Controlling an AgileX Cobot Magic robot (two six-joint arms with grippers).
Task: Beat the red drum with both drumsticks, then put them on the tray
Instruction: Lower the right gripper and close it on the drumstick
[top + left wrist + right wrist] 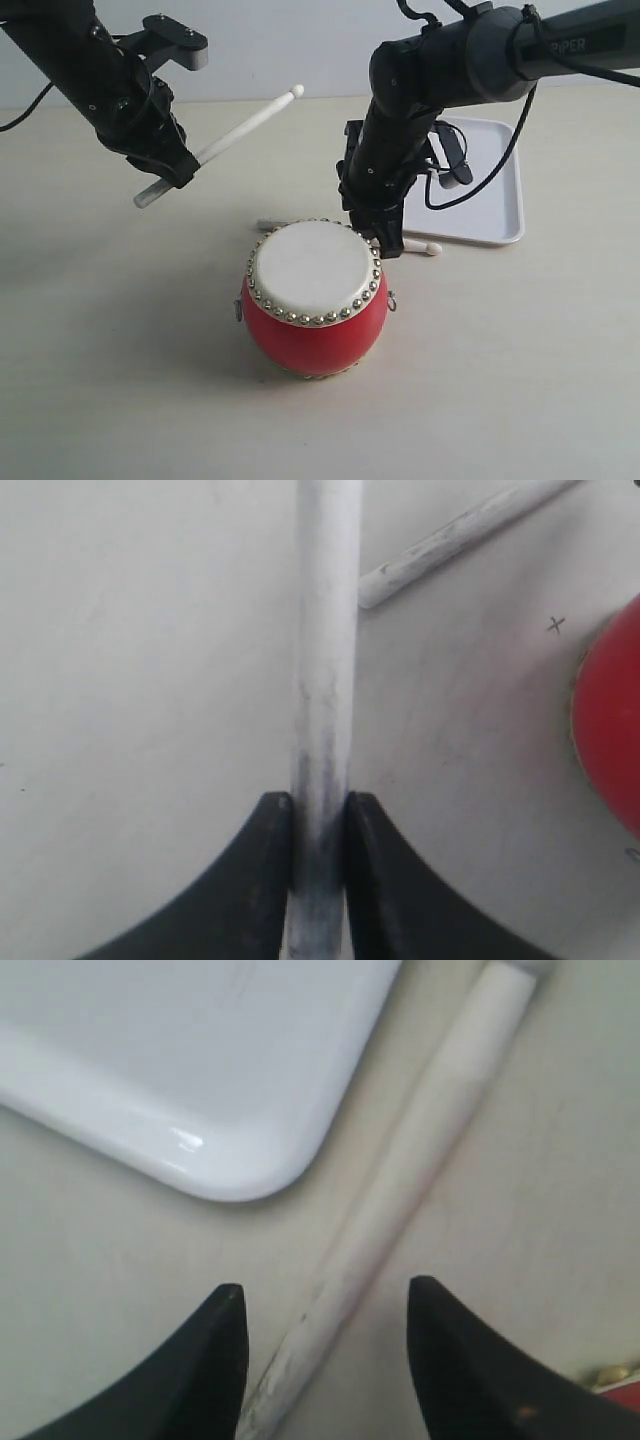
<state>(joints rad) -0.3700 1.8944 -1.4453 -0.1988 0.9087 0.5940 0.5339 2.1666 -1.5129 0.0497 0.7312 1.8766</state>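
Observation:
I next need to grip the lying drumstick point(283, 224) around its middle with my right gripper, to beat the red drum point(315, 297) with both drumsticks.
The red drum point(315, 297) with its cream head stands mid-table; its red side point(612, 730) shows in the left wrist view. My left gripper point(182, 166) point(319, 802) is shut on one drumstick point(230, 138) point(326, 660), held in the air up left of the drum, tip pointing up and right. The other drumstick point(418, 246) point(400, 1190) lies on the table behind the drum, beside the white tray point(482, 190) point(190, 1050). My right gripper point(385, 240) point(325, 1295) is open, its fingers either side of that stick, just above it.
The lying stick's far end point(450, 540) shows in the left wrist view. A small pencil cross point(556, 625) marks the table near the drum. A black cable point(470, 185) hangs from the right arm over the tray.

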